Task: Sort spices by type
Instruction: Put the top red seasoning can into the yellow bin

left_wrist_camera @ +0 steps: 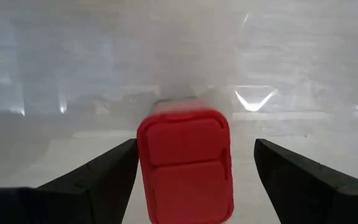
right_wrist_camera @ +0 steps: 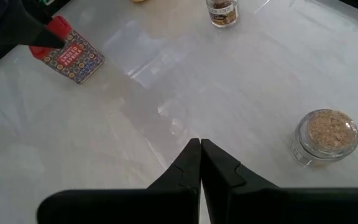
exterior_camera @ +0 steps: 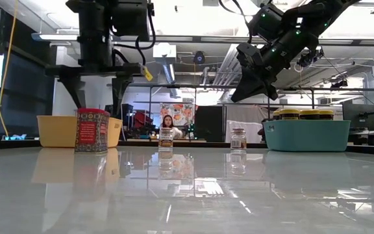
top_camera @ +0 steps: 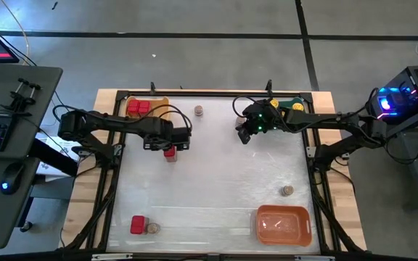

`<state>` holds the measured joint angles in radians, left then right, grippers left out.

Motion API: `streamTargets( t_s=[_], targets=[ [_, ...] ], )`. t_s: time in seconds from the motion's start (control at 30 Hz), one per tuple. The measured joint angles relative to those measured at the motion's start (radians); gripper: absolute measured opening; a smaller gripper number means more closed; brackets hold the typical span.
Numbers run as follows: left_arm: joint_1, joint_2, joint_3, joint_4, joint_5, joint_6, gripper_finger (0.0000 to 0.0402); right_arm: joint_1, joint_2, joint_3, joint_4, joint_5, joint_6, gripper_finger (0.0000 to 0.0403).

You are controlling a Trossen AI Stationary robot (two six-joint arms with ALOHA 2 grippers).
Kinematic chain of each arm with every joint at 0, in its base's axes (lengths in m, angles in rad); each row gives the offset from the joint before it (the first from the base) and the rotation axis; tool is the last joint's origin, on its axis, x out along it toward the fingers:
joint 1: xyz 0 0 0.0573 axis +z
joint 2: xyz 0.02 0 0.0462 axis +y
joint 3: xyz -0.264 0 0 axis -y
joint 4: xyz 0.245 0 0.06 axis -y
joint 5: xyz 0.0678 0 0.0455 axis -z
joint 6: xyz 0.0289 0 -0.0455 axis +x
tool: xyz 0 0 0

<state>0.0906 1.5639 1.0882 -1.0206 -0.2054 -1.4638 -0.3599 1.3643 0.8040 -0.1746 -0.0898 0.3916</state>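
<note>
The left gripper will next take the red spice box by its lid (top_camera: 170, 151), so that the box can be sorted with the red boxes in the yellow tray (top_camera: 158, 103).
A red spice box (left_wrist_camera: 185, 165) stands upright on its base on the white table (top_camera: 216, 181), left of centre. My left gripper (left_wrist_camera: 194, 146) hangs open right above it and points down, one finger to each side of the box's red lid (exterior_camera: 91, 112); I see no touch. My right gripper (right_wrist_camera: 199, 146) is shut on nothing and hovers tilted above the table's far middle (top_camera: 246, 135). Small round jars stand loose on the table: one (top_camera: 199, 111) at the far side, another (top_camera: 287, 191) at the near right.
A yellow tray (top_camera: 158, 104) with red boxes (top_camera: 139, 108) sits at the far left, a teal tray (exterior_camera: 307, 134) with yellow-lidded jars (exterior_camera: 307, 114) at the far right, an orange tray (top_camera: 283, 223) at the near right. A red box (top_camera: 138, 225) and a jar (top_camera: 152, 228) stand near left.
</note>
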Motion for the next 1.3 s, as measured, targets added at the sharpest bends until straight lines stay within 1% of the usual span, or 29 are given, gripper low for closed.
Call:
streamTargets(
  t_s=[0.1, 0.4, 0.57, 0.7, 0.8, 0.9, 1.0, 1.17, 1.3],
  targets=[
    [0.000, 0.000, 0.000, 0.003, -0.014, 0.026, 0.0305, 0.000, 0.000, 0.000, 0.000, 0.000, 0.000, 0.0000],
    [0.000, 0.000, 0.000, 0.012, -0.015, 0.029, 0.0305, 0.000, 0.000, 0.000, 0.000, 0.000, 0.000, 0.0000],
    [0.001, 0.000, 0.000, 0.082, -0.015, -0.004, 0.0305, 0.000, 0.000, 0.000, 0.000, -0.001, -0.008, 0.0000],
    [0.000, 0.000, 0.000, 0.130, -0.015, 0.066, 0.0305, 0.000, 0.000, 0.000, 0.000, -0.001, -0.008, 0.0000],
    [0.000, 0.000, 0.000, 0.161, -0.019, 0.086, 0.0305, 0.000, 0.000, 0.000, 0.000, -0.001, -0.008, 0.0000],
    [0.000, 0.000, 0.000, 0.155, -0.026, 0.099, 0.0305, 0.000, 0.000, 0.000, 0.000, -0.001, -0.008, 0.0000],
    [0.000, 0.002, 0.000, 0.149, -0.025, 0.150, 0.0305, 0.000, 0.000, 0.000, 0.000, -0.002, -0.008, 0.0000],
    [-0.008, 0.008, -0.001, 0.147, 0.034, 0.233, 0.0305, 0.000, 0.000, 0.000, 0.000, -0.007, -0.008, 0.0000],
    [-0.021, 0.008, -0.004, 0.147, 0.052, 0.243, 0.0305, 0.000, 0.000, 0.000, 0.000, -0.006, -0.008, 0.0000]
  ],
)
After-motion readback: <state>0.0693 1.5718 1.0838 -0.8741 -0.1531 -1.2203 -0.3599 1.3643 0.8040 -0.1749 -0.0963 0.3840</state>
